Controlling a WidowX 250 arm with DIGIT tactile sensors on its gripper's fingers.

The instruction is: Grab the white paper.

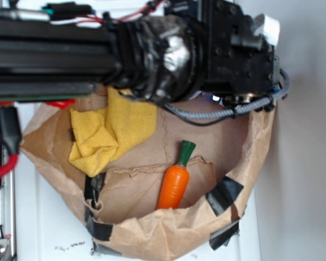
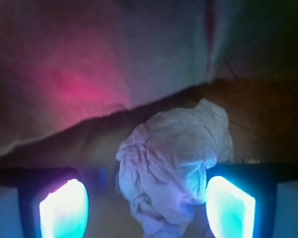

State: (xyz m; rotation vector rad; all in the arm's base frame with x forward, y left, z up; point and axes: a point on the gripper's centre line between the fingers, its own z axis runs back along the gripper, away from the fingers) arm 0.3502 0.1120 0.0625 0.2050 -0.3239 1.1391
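Note:
Next, my gripper picks up the white paper by its crumpled middle [image 2: 166, 181] to lift it out of the brown paper bag [image 2: 114, 59].
In the wrist view the white paper [image 2: 174, 163], a crumpled, wrinkled wad, lies on brown paper between my two glowing pads [image 2: 64, 208]. My gripper [image 2: 148, 208] is open, with the wad nearer the right pad and a gap on its left. In the exterior view the wad is hidden under the black arm, and the gripper's fingers do not show there.
The brown paper bag [image 1: 152, 231], patched with black tape, forms a shallow basin. Inside lie a yellow cloth [image 1: 108, 136] at the left and a toy carrot [image 1: 175, 182] in the middle. The bag's wall [image 2: 139, 59] rises just behind the wad.

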